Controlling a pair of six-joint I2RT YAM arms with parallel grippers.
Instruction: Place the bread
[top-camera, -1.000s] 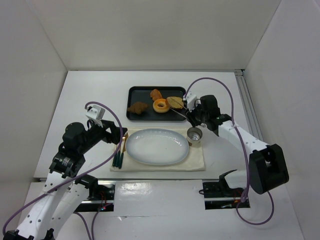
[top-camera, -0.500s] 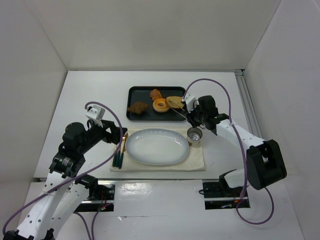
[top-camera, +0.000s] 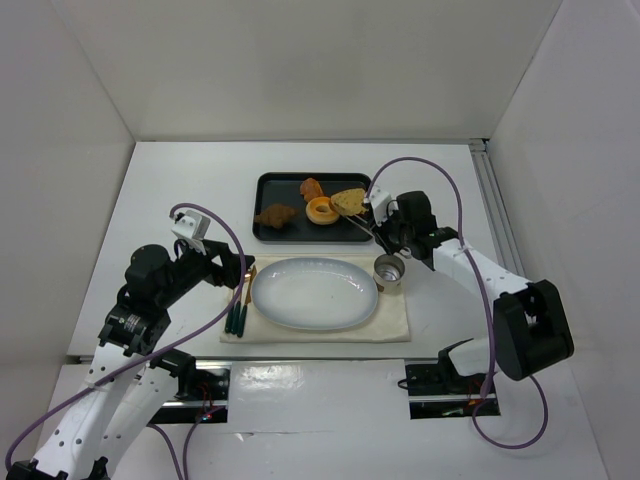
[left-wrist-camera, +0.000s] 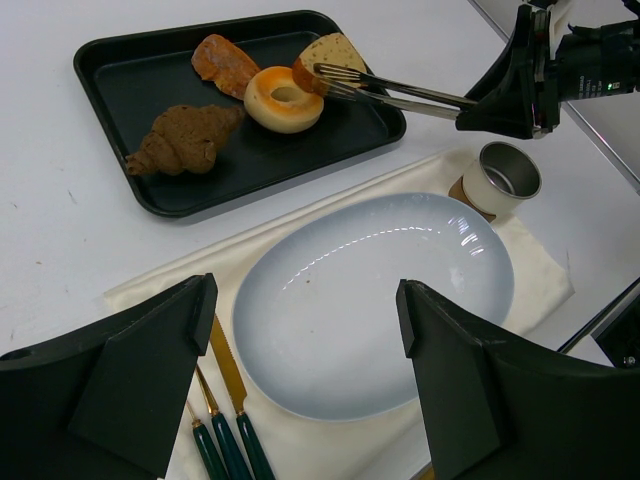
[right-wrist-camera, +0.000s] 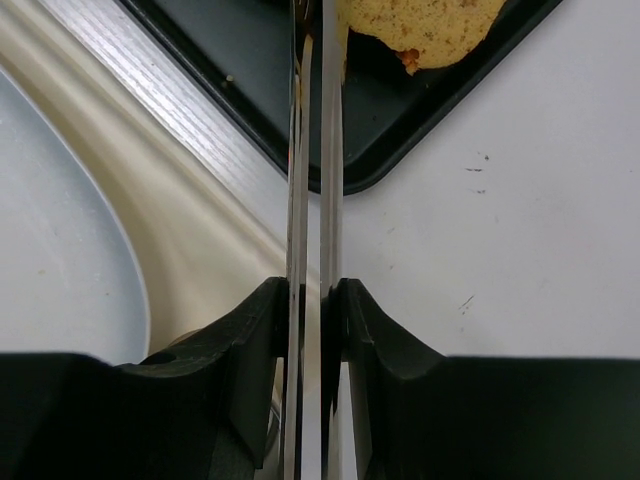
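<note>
The metal tongs (top-camera: 360, 216) hold the tilted bread's edge between their ends, so it would leave the tray if my right gripper lifted now.
The bread (top-camera: 350, 199), a tan slice with a brown crust, sits tilted at the right end of the black tray (top-camera: 268, 184), beside the orange ring doughnut (top-camera: 321, 210). My right gripper (top-camera: 386, 222) is shut on metal tongs (top-camera: 360, 216). The tongs' tips appear to pinch the bread's edge. The left wrist view shows the bread (left-wrist-camera: 336, 50) raised against the doughnut (left-wrist-camera: 284, 97), with the tongs (left-wrist-camera: 400, 92) on it. The right wrist view shows the tongs (right-wrist-camera: 310, 150), the gripper (right-wrist-camera: 312, 320) and the bread (right-wrist-camera: 430, 25). My left gripper (top-camera: 238, 270) is open and empty above the plate's left edge.
A pale oval plate (top-camera: 315, 295) lies on a cream cloth (top-camera: 395, 325), with a metal cup (top-camera: 389, 268) at its right and green-handled cutlery (top-camera: 238, 312) at its left. A dark lumpy pastry (top-camera: 275, 215) and an orange-brown pastry (top-camera: 312, 187) also lie in the tray.
My right arm has shifted slightly toward the tray, and the bread now looks tipped up at the tongs' tips. The left arm has not moved.
</note>
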